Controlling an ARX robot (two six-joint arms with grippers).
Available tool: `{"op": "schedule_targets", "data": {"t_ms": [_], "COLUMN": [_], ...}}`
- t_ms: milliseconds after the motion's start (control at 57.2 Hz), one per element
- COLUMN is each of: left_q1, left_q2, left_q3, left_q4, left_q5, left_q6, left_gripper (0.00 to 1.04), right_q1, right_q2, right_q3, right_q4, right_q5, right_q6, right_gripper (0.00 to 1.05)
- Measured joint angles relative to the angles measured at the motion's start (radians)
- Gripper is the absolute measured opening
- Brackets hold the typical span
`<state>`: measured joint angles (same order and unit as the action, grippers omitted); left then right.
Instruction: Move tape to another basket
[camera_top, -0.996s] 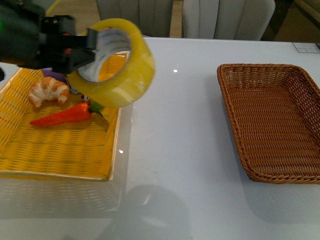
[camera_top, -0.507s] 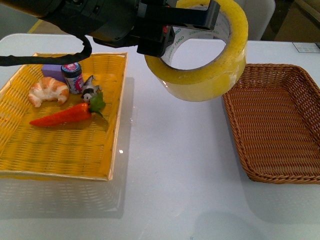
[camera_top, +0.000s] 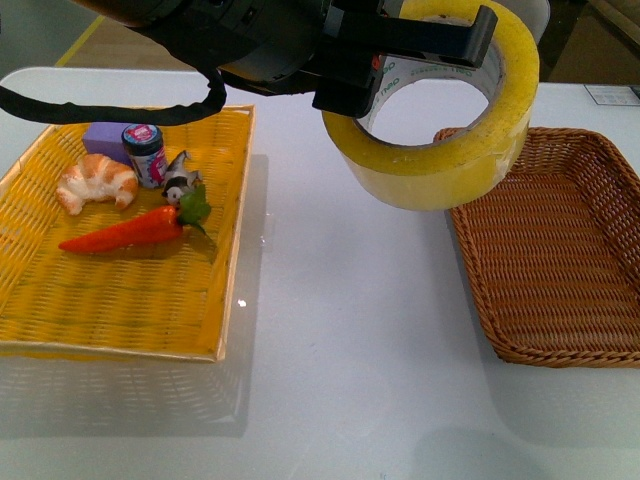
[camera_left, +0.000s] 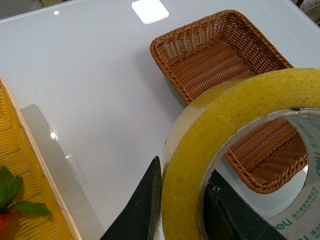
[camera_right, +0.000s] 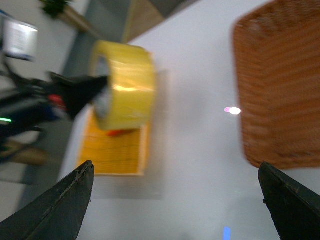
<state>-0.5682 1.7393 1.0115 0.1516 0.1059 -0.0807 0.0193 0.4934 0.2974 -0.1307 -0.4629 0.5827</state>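
Note:
The left gripper's fingers already cover the other side of the tape, so the robot's right gripper should next grip the tape (camera_top: 445, 160) by the free part of its side (camera_top: 505, 115).
The tape (camera_top: 445, 160), a wide yellowish roll with a white printed core, hangs high above the white table, overlapping the far-left corner of the brown wicker basket (camera_top: 570, 250) in the front view. My left gripper (camera_top: 425, 45) is shut on the roll's wall, one finger inside the core and one outside. In the left wrist view the tape (camera_left: 210, 150) fills the foreground, clamped in the left gripper (camera_left: 182, 205), with the basket (camera_left: 215, 50) beyond it. My right gripper (camera_right: 175, 195) is open with nothing in it; its blurred view shows the tape (camera_right: 127, 92) and the basket (camera_right: 280, 85).
A flat yellow woven tray (camera_top: 120, 300) lies on the left with a croissant (camera_top: 95, 182), a toy carrot (camera_top: 125, 230), a small jar (camera_top: 146, 152) and a purple block (camera_top: 104, 137). A white card (camera_left: 150, 10) lies beyond the basket.
My left arm has carried the tape further right and slightly higher, from over the middle of the table to the basket's far-left corner.

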Motion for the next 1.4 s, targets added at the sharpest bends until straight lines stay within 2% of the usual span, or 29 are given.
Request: {"op": "schedule_targets", "data": {"t_ms": [192, 315, 524, 961, 1398], "left_q1": [-0.002, -0.002, -0.002, 0.004, 0.010], "left_q2": [0.000, 0.000, 0.000, 0.000, 0.000], "left_q3": [0.001, 0.004, 0.006, 0.007, 0.015], "left_q4": [-0.008, -0.016, -0.027, -0.048, -0.059], "left_q5": [0.000, 0.002, 0.005, 0.026, 0.050], "left_q6": [0.000, 0.000, 0.000, 0.000, 0.000], "left_gripper": [0.16, 0.16, 0.16, 0.16, 0.16], "right_q1": [0.077, 0.116, 0.118, 0.155, 0.182], "right_q2": [0.228, 0.403, 0.665, 0.917, 1.032], "right_q3": [-0.006, -0.014, -0.005, 0.051, 0.115], "right_q4": [0.293, 0.463, 0.664, 0.904, 0.953], "right_q5": [-0.100, -0.108, -0.124, -0.151, -0.124], "right_q6": [0.137, 0.153, 0.177, 0.249, 0.272], "right_gripper": [0.96, 0.96, 0.96, 0.96, 0.96]}}
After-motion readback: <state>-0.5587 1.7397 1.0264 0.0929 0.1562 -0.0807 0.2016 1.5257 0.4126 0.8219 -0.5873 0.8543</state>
